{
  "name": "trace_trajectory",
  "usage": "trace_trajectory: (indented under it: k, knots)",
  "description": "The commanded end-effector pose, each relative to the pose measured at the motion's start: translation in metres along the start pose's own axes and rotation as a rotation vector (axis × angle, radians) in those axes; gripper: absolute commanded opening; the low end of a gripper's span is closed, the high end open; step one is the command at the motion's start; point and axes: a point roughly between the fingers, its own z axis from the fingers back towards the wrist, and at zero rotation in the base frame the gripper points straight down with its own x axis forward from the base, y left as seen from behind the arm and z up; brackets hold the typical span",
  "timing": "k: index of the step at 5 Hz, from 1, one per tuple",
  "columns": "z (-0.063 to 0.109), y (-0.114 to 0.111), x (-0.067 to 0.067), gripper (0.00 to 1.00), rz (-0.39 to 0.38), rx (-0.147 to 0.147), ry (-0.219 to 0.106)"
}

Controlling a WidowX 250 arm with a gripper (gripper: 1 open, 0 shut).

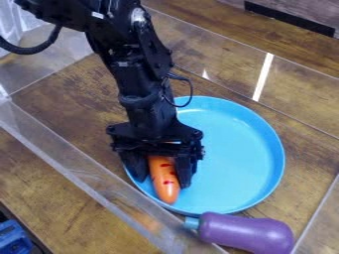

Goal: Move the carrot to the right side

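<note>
The robot's gripper will next grab the orange carrot by its upper half near the leafy top (162, 166), so that it can move the carrot to the right side.
The orange carrot (165, 180) with dark stripes lies at the front left of the blue plate (252, 149), its tip toward the near rim. My black gripper (159, 169) points down over it, open, one finger (133, 165) on the carrot's left and the other finger on its right. The jaws straddle the carrot's upper half and its leafy top is hidden under the gripper. I cannot tell whether the fingers touch the carrot.
A purple eggplant (247, 234) lies just off the plate's near edge at the lower right. A clear plastic wall (59, 179) runs along the left and front. The wooden table (284, 79) stretches behind the plate.
</note>
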Motion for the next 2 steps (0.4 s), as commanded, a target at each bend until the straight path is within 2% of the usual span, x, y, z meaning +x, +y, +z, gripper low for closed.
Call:
trace_trajectory:
  k: [1,2]
  knots:
    - [0.0085,-0.0084,0.0128,1.00,0.028,-0.020,-0.053]
    - [0.0077,-0.0116,0.0160,1.00,0.068,-0.027,-0.067]
